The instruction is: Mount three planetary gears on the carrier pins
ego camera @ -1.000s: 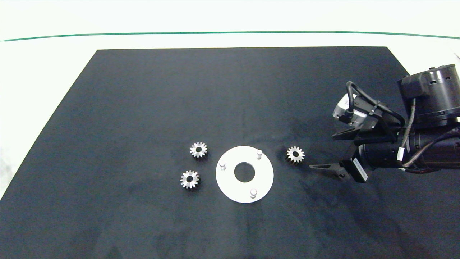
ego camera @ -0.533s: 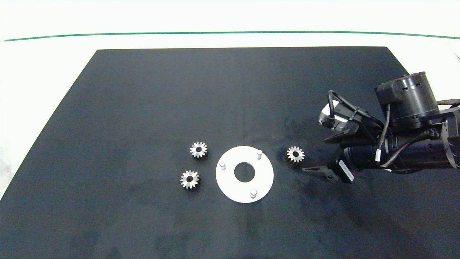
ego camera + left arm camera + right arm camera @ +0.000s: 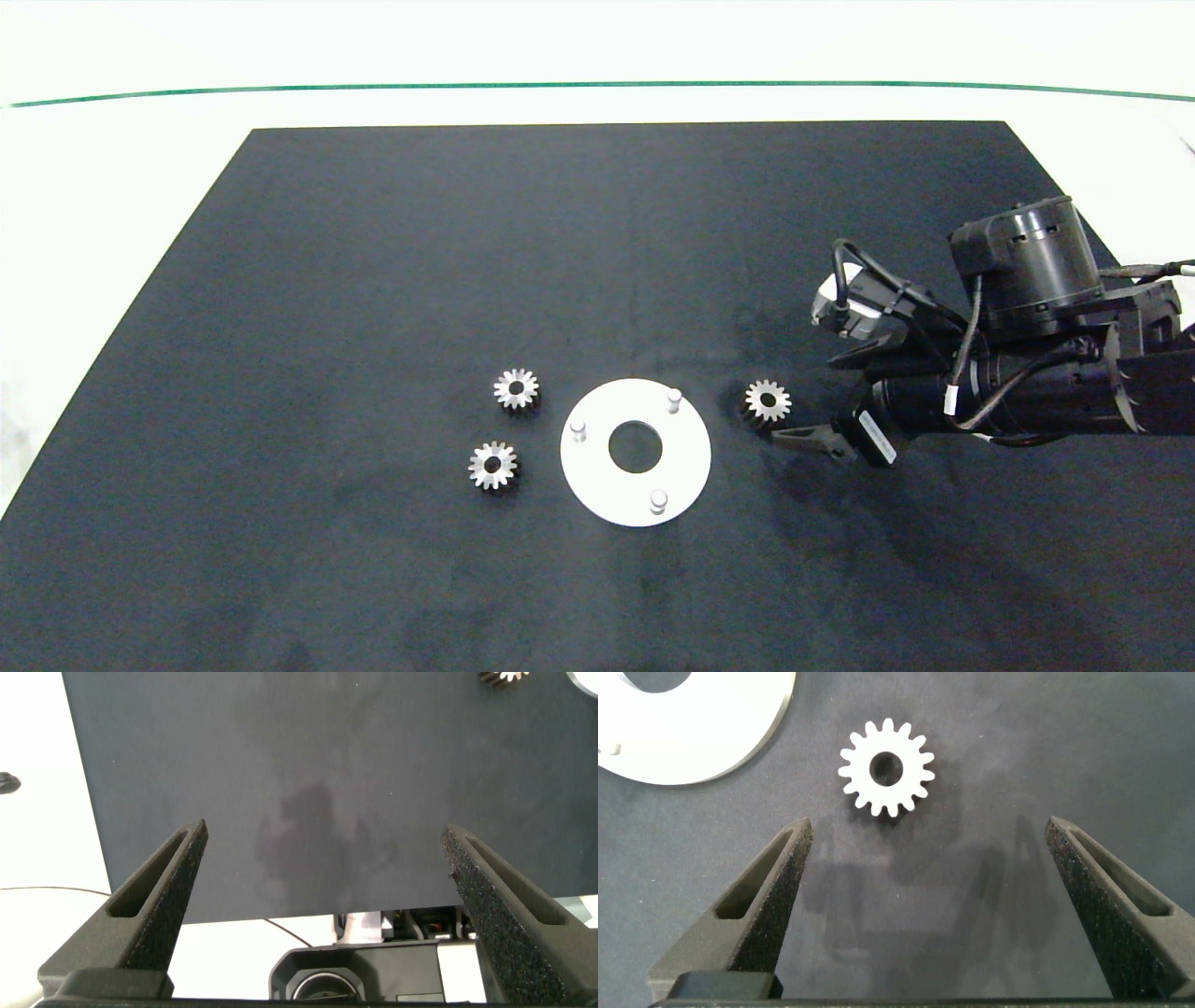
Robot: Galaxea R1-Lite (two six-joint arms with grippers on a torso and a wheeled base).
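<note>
The first gear's center hole (image 3: 768, 399) has to stay free to slide onto a carrier pin, so my right gripper should grab the gear by its toothed rim (image 3: 768, 415) next.
Three silvery planetary gears lie flat on the black mat: two left of the white disc (image 3: 594, 472), one (image 3: 515, 388) behind the other (image 3: 492, 465), and a third (image 3: 767, 400) to its right. The three carrier pins (image 3: 673, 399) (image 3: 578, 428) (image 3: 658, 501) stand bare on the disc. My right gripper (image 3: 805, 399) is open just right of the third gear. In the right wrist view that gear (image 3: 885, 767) lies a little beyond the open gripper (image 3: 926, 831), beside the disc (image 3: 701, 728). My left gripper (image 3: 324, 831) hangs open over bare mat, out of the head view.
The black mat (image 3: 373, 280) covers most of a white table (image 3: 112, 168), with a green line (image 3: 597, 85) along the far side. A gear's teeth (image 3: 500, 676) show at the edge of the left wrist view.
My right arm has moved left across the mat, bringing its open gripper close to the right-hand gear. The gears and disc have not moved.
</note>
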